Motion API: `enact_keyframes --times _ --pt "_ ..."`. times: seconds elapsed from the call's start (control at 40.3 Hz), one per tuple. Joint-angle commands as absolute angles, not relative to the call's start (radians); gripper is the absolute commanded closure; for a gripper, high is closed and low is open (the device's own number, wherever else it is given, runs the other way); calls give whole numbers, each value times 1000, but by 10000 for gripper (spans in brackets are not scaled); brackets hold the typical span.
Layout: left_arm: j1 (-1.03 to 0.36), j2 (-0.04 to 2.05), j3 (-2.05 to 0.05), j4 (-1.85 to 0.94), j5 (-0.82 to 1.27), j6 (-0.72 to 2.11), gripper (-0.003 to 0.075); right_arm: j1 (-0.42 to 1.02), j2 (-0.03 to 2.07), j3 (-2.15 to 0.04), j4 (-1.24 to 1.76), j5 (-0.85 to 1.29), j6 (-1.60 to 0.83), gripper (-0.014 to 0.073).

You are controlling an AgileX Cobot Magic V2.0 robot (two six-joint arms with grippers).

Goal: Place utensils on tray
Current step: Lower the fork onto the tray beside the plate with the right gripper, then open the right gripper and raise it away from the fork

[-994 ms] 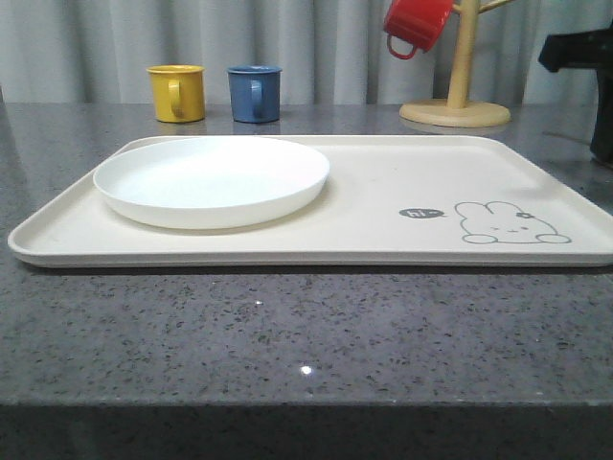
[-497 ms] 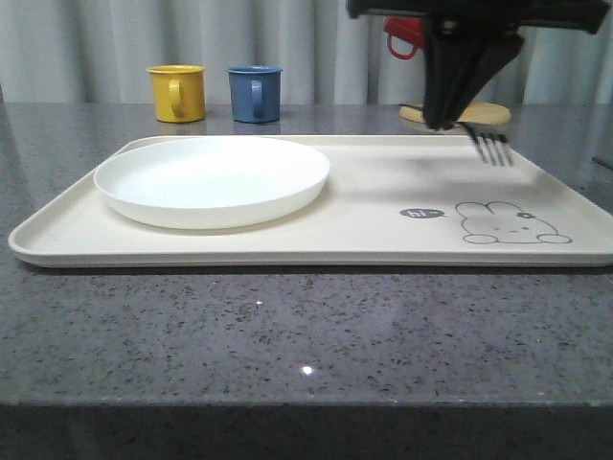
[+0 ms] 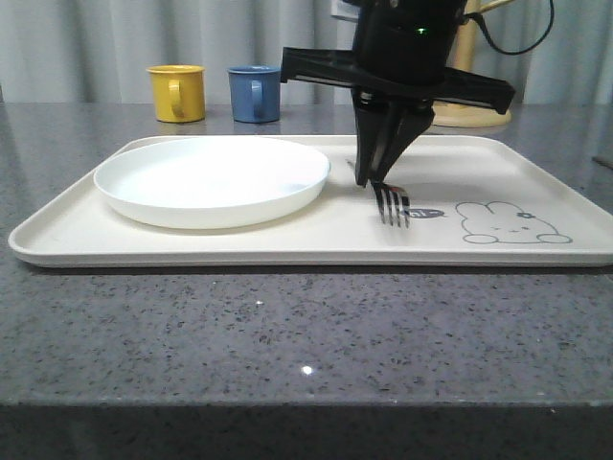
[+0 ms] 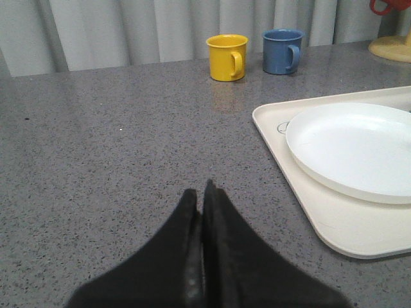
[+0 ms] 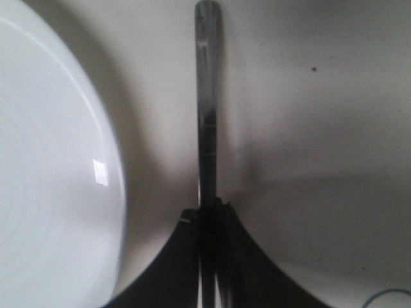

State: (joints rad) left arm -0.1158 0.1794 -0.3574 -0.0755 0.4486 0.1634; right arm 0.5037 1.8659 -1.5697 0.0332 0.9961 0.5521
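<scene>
My right gripper should open now. The fork's teeth are low over the cream tray (image 3: 77, 240) beside the plate, so the silver fork would lie flat.
My right gripper (image 3: 369, 180) hangs over the middle of the cream tray (image 3: 77, 240), shut on a silver fork (image 3: 391, 203). The fork's tines point toward the front, low over the tray just right of the white plate (image 3: 211, 180). In the right wrist view the fork's handle (image 5: 207, 109) runs straight out from between the closed fingers of the right gripper (image 5: 212, 208), with the tray (image 5: 321, 96) beneath it. My left gripper (image 4: 200, 194) is shut with nothing in it, above the grey counter left of the tray (image 4: 334, 221).
A yellow mug (image 3: 177, 92) and a blue mug (image 3: 255, 93) stand behind the tray at the back. A wooden mug stand (image 3: 460, 105) rises at the back right. A rabbit drawing (image 3: 508, 222) marks the tray's right part. The counter's front edge lies near.
The right arm came in from the right, carrying the fork leftward and downward over the tray, from the back right to beside the plate.
</scene>
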Motion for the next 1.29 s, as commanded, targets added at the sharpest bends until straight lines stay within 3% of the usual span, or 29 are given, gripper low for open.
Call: enact_keyframes --times 0.0,0.248,0.472,0.621,1.018,1.267 --pt "-117 190 -384 -90 368 151 738 504 1829 -1607 34 972 551 638" --pt "-117 190 -384 -90 368 151 738 504 1831 -1607 34 983 553 634" --pt "-117 190 -384 -90 368 151 738 504 1831 -1607 34 984 553 416" --pt "-117 190 -384 -90 368 151 738 504 1829 -1607 34 991 553 339" --pt "-117 190 -384 -90 368 151 738 490 1731 -1610 22 1032 517 331" --pt "-117 190 -384 -90 368 151 738 376 1647 -1620 10 1198 333 331"
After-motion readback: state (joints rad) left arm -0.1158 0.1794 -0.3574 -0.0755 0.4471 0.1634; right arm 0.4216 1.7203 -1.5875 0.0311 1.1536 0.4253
